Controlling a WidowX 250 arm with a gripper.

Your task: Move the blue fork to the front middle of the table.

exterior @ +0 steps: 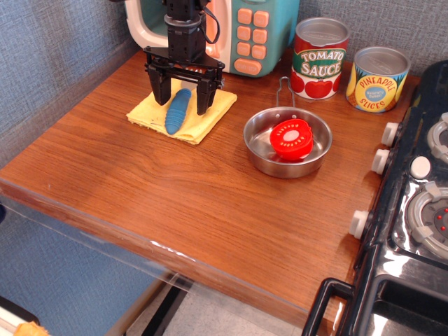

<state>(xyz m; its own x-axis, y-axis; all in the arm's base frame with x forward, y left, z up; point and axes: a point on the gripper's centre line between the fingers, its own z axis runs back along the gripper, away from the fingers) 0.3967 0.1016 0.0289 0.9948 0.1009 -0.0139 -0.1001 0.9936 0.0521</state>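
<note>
The blue fork should go to the front middle of the table, so the robot's gripper should next grab it by its ribbed handle (178,112).
The blue fork (176,112) lies on a yellow cloth (182,113) at the back left of the brown table (175,203). Its ribbed handle points toward the front; its tines are hidden behind the gripper. My black gripper (181,101) is open and hangs straight over the fork, one finger (160,89) on each side of the handle's upper end. The fingertips are just above the cloth or touching it. The fork is not held.
A toy microwave (231,31) stands behind the gripper. A steel pan (287,143) holding a red tomato slice (290,138) sits at centre right. A tomato sauce can (319,57) and a pineapple can (378,78) stand at the back. A black toy stove (413,210) fills the right.
</note>
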